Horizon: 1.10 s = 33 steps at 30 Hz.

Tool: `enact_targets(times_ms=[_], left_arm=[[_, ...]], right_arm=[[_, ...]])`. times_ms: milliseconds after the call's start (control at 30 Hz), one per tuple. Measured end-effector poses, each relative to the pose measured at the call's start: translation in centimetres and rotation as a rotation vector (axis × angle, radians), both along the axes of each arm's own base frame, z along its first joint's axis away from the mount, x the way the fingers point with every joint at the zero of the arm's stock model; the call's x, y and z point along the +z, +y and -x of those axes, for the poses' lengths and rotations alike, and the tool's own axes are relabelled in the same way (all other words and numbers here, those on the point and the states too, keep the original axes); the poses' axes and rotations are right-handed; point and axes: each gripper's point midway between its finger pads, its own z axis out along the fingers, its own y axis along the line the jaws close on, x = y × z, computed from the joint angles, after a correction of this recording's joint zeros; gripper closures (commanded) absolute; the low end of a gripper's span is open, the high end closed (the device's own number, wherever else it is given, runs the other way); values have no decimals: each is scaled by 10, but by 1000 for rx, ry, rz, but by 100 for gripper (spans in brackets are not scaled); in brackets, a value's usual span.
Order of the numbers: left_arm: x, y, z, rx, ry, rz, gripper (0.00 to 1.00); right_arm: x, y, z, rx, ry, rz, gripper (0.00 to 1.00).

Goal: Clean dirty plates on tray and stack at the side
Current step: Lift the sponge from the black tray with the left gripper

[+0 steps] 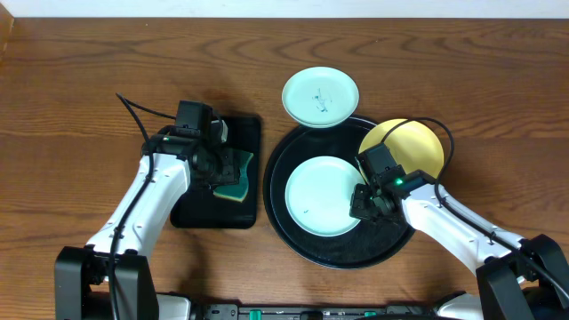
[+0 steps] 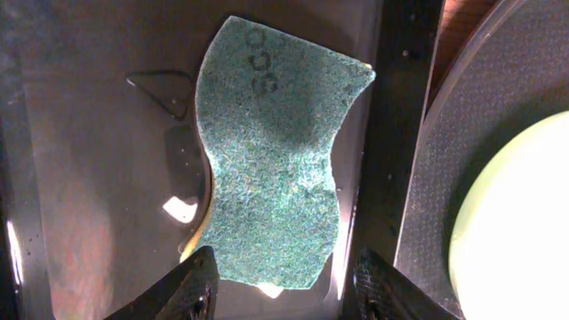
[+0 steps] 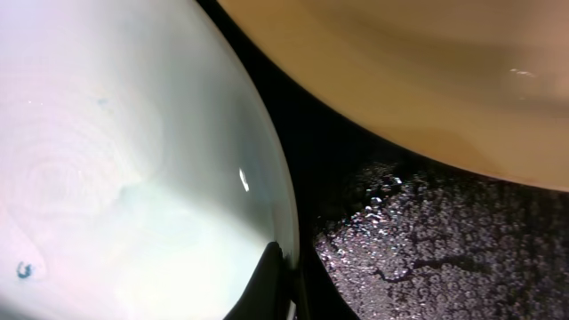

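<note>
I should grab the green sponge (image 2: 271,151) across its narrow middle with my left gripper next. The lettered end then stays free to wipe the plate clean.
A mint-blue plate (image 1: 322,196) lies in the round black tray (image 1: 342,253); a small dark smear shows near its lower left. My right gripper (image 1: 364,203) is shut on its right rim (image 3: 283,222). A pale yellow plate (image 1: 411,142) leans on the tray's upper right rim, also in the right wrist view (image 3: 427,71). A second mint-blue plate (image 1: 320,95) with dark smears sits on the table behind the tray. My left gripper (image 1: 224,169) is open over a green sponge (image 2: 271,151) in the small rectangular black tray (image 1: 191,212).
The rectangular tray is wet around the sponge (image 1: 238,182). Its right rim (image 2: 404,133) lies close to the round tray's edge (image 2: 444,178). Bare wooden table (image 1: 80,116) spreads to the left and behind.
</note>
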Motion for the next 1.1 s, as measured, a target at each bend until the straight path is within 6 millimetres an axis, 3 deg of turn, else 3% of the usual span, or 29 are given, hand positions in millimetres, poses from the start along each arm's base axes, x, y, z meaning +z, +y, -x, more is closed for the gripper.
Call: enact_targets(times_ms=[233,633,667,800,1100], left_arm=[[-7,0,1,0,24,-3,48],[-43,1,-11,3,67,-21,50],[-46,1,-11,3,74,-23,55],[-55,-1,-10,6,95,-23,91],[-49,-4,-12,-8,69,-21,93]], right_arm=[[0,5,2,4,11,-29,99],[0,7,3,7,15,-43,98],[0,7,3,7,15,-44,98],[0,8,3,8,16,-46,98],[0,8,4,9,18,-50,98]])
